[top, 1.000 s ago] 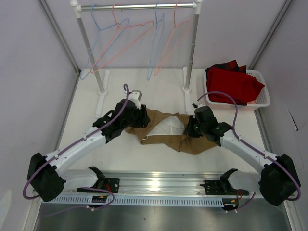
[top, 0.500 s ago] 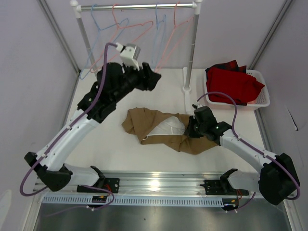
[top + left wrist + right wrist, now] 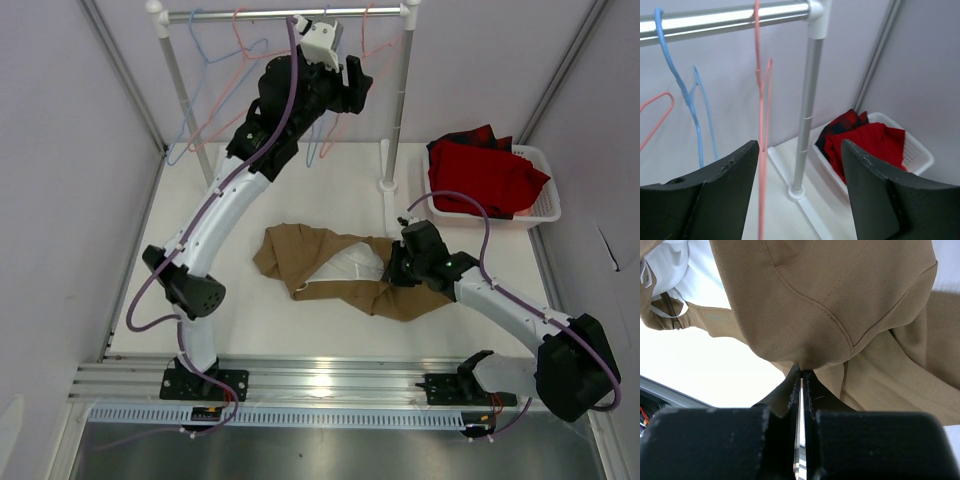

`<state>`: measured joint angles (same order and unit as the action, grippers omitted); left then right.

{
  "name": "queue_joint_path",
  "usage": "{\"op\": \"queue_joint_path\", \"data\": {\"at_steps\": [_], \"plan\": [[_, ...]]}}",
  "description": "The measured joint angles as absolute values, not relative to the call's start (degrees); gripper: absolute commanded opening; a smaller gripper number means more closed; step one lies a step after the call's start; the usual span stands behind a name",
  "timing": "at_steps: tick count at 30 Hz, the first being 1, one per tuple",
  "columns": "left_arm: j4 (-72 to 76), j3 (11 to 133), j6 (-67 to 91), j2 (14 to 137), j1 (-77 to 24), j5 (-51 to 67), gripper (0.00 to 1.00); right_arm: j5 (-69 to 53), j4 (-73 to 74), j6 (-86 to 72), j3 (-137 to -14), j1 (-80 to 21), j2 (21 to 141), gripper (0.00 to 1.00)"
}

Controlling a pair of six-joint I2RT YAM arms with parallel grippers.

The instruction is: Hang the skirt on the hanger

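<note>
I will pick up the salmon-pink hanger edge-on with my left gripper next, by its near sloping arm point(image 3: 761, 145). Its far arm then stays free to go into the skirt.
The tan-brown skirt point(image 3: 290, 250) lies crumpled on the white table with its pale lining point(image 3: 355, 262) showing. My right gripper point(image 3: 396, 270) is at the skirt's right end, shut on a fold of the cloth point(image 3: 840, 305); its jaws point(image 3: 802, 372) pinch the fabric edge. My left gripper point(image 3: 358, 82) is raised high at the clothes rack, open and empty. In the left wrist view a salmon-pink hanger point(image 3: 760, 150) hangs from the rail just inside my left finger point(image 3: 730, 175), with the gripper point(image 3: 800, 150) open around it and the pole. That hanger point(image 3: 341, 130) is next to the rack's right pole.
The rack's right pole point(image 3: 807, 110) and its foot stand between my left fingers in view. Light blue hangers point(image 3: 687, 95) and another pink one hang further left. A white basket point(image 3: 545, 200) with red cloth point(image 3: 485, 175) sits at the right rear.
My left arm left the skirt's left end, rose from the table to the rack and opened wider. The skirt's left end stayed lying as it was. The right gripper kept its hold.
</note>
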<state>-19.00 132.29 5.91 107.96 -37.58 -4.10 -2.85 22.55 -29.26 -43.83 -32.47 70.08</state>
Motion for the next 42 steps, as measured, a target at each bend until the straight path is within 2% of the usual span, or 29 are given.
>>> {"op": "queue_joint_path", "data": {"at_steps": [8,17,26,32,38,42], "plan": [[-18.8,134.4,3.8,115.2,-32.3,1.0,0.76,-2.9,22.0,-29.2,-42.3,-32.5,70.3,0.0],[-18.2,134.4,2.4,117.2,-31.5,4.7,0.74,-3.0,20.9,-28.8,-41.5,-32.4,71.0,0.0],[-17.6,134.0,2.5,117.3,-31.5,4.7,0.63,-3.1,20.2,-28.8,-41.2,-32.4,71.8,0.0],[-17.2,133.9,2.4,117.8,-31.4,4.7,0.6,-3.1,19.7,-28.8,-41.1,-32.4,72.3,0.0],[-17.2,133.8,2.3,118.3,-31.4,4.7,0.52,-3.1,19.4,-28.7,-41.1,-32.4,72.9,0.0],[-17.1,133.8,2.3,118.6,-31.4,4.7,0.41,-3.1,19.3,-28.6,-41.1,-32.4,73.3,0.0]]}}
